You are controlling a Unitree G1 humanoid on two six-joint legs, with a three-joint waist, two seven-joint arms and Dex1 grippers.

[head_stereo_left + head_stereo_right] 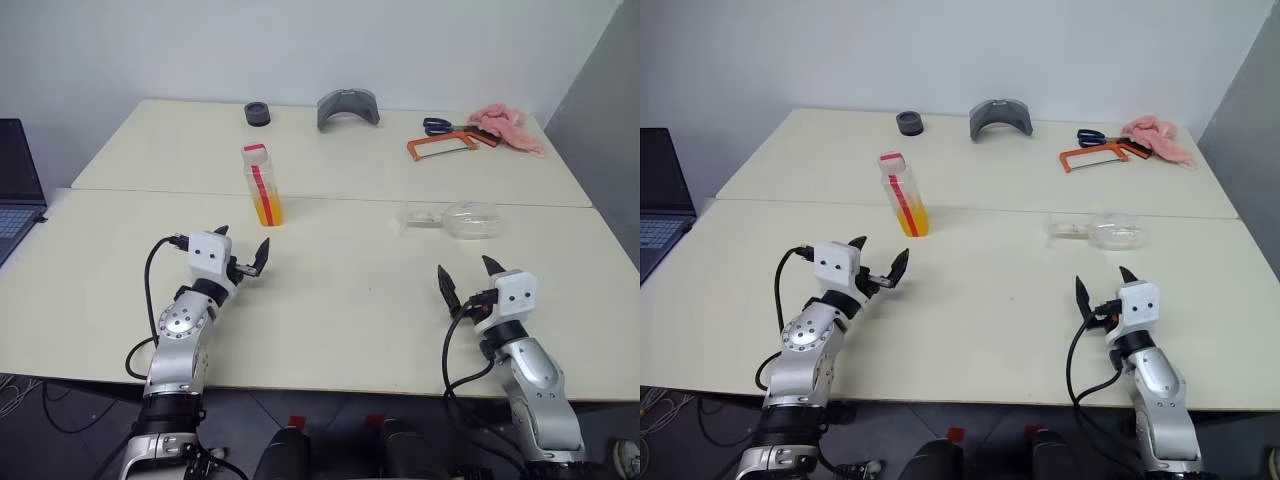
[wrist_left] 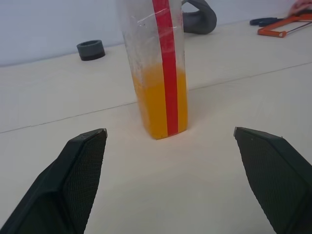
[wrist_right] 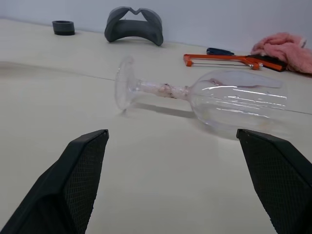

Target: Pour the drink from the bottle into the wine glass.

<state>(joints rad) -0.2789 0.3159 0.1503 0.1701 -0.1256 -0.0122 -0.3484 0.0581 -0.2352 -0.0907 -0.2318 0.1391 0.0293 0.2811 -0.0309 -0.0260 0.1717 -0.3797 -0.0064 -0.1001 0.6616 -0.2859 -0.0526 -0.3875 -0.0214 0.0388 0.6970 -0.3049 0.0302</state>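
Note:
The left gripper grabs the bottle by its body (image 1: 262,195) next, so that the bottle's red-topped cap (image 1: 254,152) stays free to open for pouring.
A clear bottle (image 1: 262,184) with a red strip and red-topped cap stands upright on the cream table (image 1: 330,300), left of centre. Orange drink (image 2: 158,105) fills its lower part. My left gripper (image 1: 243,252) is open just in front of the bottle, apart from it, its black fingertips (image 2: 83,161) wide on either side in the left wrist view. The wine glass (image 1: 455,219) lies on its side at the right, foot toward the left, bowl (image 3: 234,105) to the right. Nearer the table's front edge, my right gripper (image 1: 466,276) is open and apart from the glass.
Along the far edge lie a black ring (image 1: 257,113), a grey curved piece (image 1: 347,107), an orange hacksaw (image 1: 445,146), blue-handled scissors (image 1: 440,126) and a pink cloth (image 1: 510,127). A laptop (image 1: 15,190) sits at the far left. A seam (image 1: 330,197) joins two tabletops.

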